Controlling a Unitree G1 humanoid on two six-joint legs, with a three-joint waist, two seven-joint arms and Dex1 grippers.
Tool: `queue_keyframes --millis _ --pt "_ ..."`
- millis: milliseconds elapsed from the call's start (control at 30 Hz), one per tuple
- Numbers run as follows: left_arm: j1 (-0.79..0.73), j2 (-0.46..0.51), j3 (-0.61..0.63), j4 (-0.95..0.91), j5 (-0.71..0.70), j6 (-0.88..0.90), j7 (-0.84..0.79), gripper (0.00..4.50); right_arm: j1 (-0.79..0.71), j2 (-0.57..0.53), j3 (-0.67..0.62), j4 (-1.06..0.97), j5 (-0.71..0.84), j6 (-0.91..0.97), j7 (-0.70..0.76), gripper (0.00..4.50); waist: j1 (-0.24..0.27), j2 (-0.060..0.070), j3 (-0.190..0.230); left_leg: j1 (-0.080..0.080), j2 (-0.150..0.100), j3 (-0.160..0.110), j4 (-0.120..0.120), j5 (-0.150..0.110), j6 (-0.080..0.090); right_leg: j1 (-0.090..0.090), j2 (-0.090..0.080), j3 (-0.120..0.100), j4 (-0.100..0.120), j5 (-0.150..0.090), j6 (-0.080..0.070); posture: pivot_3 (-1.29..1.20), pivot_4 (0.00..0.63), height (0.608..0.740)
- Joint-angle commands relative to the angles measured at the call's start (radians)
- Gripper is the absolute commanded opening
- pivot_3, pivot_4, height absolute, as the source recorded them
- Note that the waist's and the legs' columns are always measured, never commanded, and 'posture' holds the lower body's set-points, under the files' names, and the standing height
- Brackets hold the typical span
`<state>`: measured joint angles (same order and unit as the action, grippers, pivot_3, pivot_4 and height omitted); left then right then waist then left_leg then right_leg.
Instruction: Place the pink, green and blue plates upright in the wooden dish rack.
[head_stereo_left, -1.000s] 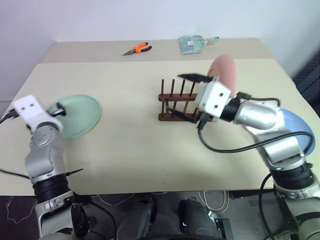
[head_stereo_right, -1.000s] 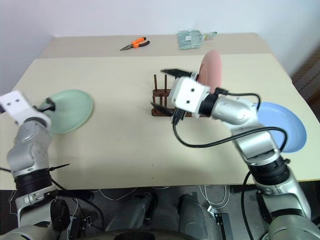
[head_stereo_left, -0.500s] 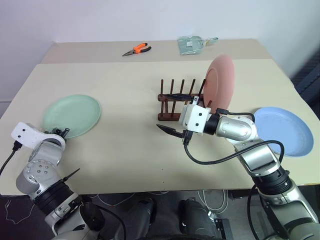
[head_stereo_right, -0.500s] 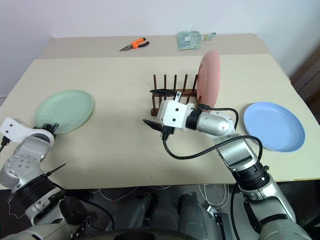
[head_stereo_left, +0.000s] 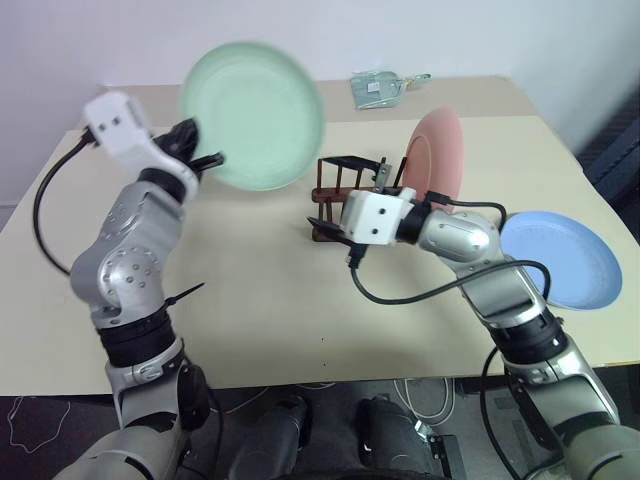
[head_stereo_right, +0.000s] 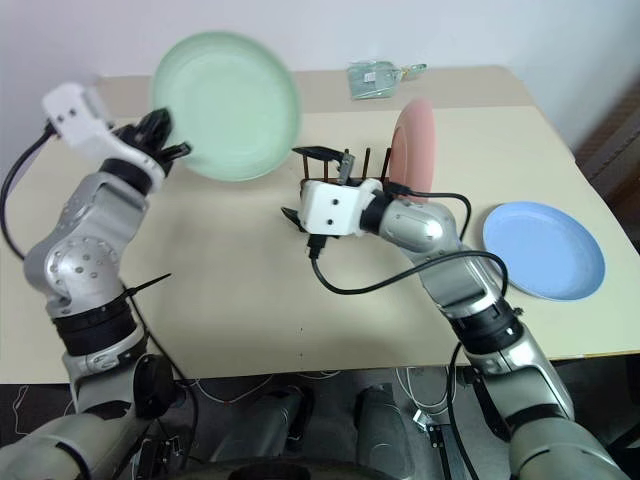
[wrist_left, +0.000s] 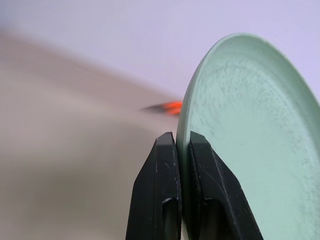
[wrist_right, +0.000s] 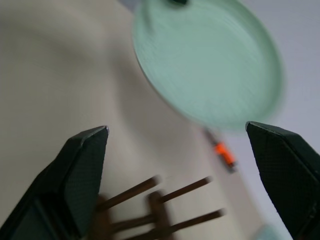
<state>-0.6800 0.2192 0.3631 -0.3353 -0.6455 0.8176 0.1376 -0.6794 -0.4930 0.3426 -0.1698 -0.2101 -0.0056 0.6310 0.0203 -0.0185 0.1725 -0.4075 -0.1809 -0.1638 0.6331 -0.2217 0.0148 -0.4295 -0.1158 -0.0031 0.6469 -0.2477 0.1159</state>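
Observation:
My right gripper should take hold of the mint green plate by its free rim (head_stereo_left: 262, 186) next, to stand the plate upright in the dish rack (head_stereo_left: 332, 192).
My left gripper (head_stereo_left: 200, 152) is shut on the rim of the mint green plate (head_stereo_left: 252, 115). It holds the plate high above the table, nearly upright, left of the wooden dish rack (head_stereo_left: 332, 192). In the left wrist view both fingers (wrist_left: 170, 150) pinch the green plate's (wrist_left: 250, 140) edge. The pink plate (head_stereo_left: 437, 150) stands upright at the rack's right end. Flat on the table at the right lies the blue plate (head_stereo_left: 562, 260). My right gripper (head_stereo_left: 335, 195) hovers open in front of the rack, partly hiding it, with nothing between its fingers (wrist_right: 85, 165).
A see-through teal dustpan (head_stereo_left: 385, 88) lies on the far table. Orange pliers (wrist_right: 225, 154) lie behind the raised green plate. A black cable (head_stereo_left: 420, 290) loops under my right arm. The near table edge runs along the bottom.
My left gripper closed on the green plate's rim and lifted it off the table, up and to the right, tilting it upright. The right gripper shifted slightly towards the rack and stays open.

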Motion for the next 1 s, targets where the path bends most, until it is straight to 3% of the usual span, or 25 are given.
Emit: queue_keyframes --millis 33,133,233,333,467,633,800,900,1000 --pt "-0.041 -0.040 -0.039 -0.053 -0.029 0.008 0.017 0.04 -0.076 0.027 0.030 0.104 -0.155 -0.082 -0.116 4.50 -0.009 0.000 0.000 0.000 0.000 0.000 0.000 0.000 0.000 0.000 0.000 0.000 0.000 0.000 0.000 0.00 0.150 0.740" --pt "-0.049 -0.065 -0.067 -0.069 -0.034 0.026 0.027 0.04 -0.119 0.036 0.045 0.190 -0.254 -0.124 -0.194 4.50 -0.010 0.000 0.000 0.000 0.000 0.000 0.000 0.001 0.000 0.000 0.001 0.000 0.000 0.000 0.000 0.00 0.150 0.740" --pt "-0.025 -0.087 -0.071 -0.080 -0.042 0.035 0.043 0.00 -0.111 0.028 0.048 0.220 -0.292 -0.143 -0.200 3.70 -0.010 0.000 0.000 0.000 0.000 0.000 -0.001 0.001 -0.001 -0.001 0.001 0.000 0.001 0.000 0.000 0.00 0.150 0.740" --pt "-0.013 -0.095 -0.062 -0.078 -0.048 0.034 0.045 0.00 -0.100 0.031 0.036 0.213 -0.303 -0.149 -0.205 2.19 -0.010 0.000 0.000 0.000 0.000 0.000 -0.001 0.001 -0.001 -0.001 0.002 0.001 0.001 0.000 0.000 0.00 0.150 0.740" --pt "-0.027 -0.124 -0.013 -0.060 -0.085 -0.007 0.053 1.50 -0.085 0.026 0.032 0.201 -0.332 -0.162 -0.215 0.19 -0.008 0.000 0.000 0.000 0.000 0.000 0.000 0.001 -0.001 -0.001 0.003 0.001 0.001 0.000 0.000 0.00 0.150 0.740" --pt "-0.065 -0.115 0.048 -0.030 -0.051 -0.117 0.087 3.91 -0.066 0.028 0.018 0.184 -0.352 -0.162 -0.229 0.17 -0.009 0.000 0.000 0.000 0.000 0.000 0.000 0.001 -0.002 -0.001 0.003 0.001 0.001 0.000 -0.001 0.00 0.150 0.740" --pt "0.003 0.052 0.028 0.016 0.147 -0.284 0.018 3.91 -0.005 0.052 -0.099 0.090 -0.240 -0.117 -0.244 0.17 -0.010 0.000 0.000 0.000 0.001 0.000 -0.001 0.002 -0.002 -0.001 0.003 0.002 0.001 0.000 -0.001 0.00 0.150 0.740" --pt "0.144 0.148 -0.073 0.058 0.270 -0.350 -0.085 3.91 0.052 0.134 -0.231 -0.064 0.024 0.009 -0.197 0.17 -0.009 0.001 0.000 0.000 0.001 0.000 -0.003 0.002 -0.003 -0.001 0.004 0.002 0.000 0.000 -0.001 0.00 0.150 0.740" --pt "0.280 0.158 -0.177 0.078 0.346 -0.461 -0.188 3.91 0.110 0.216 -0.325 -0.220 0.260 0.219 -0.175 0.17 -0.004 0.001 0.000 0.000 0.001 -0.001 -0.003 0.002 -0.002 -0.001 0.005 0.003 0.000 0.001 -0.001 0.00 0.150 0.740"
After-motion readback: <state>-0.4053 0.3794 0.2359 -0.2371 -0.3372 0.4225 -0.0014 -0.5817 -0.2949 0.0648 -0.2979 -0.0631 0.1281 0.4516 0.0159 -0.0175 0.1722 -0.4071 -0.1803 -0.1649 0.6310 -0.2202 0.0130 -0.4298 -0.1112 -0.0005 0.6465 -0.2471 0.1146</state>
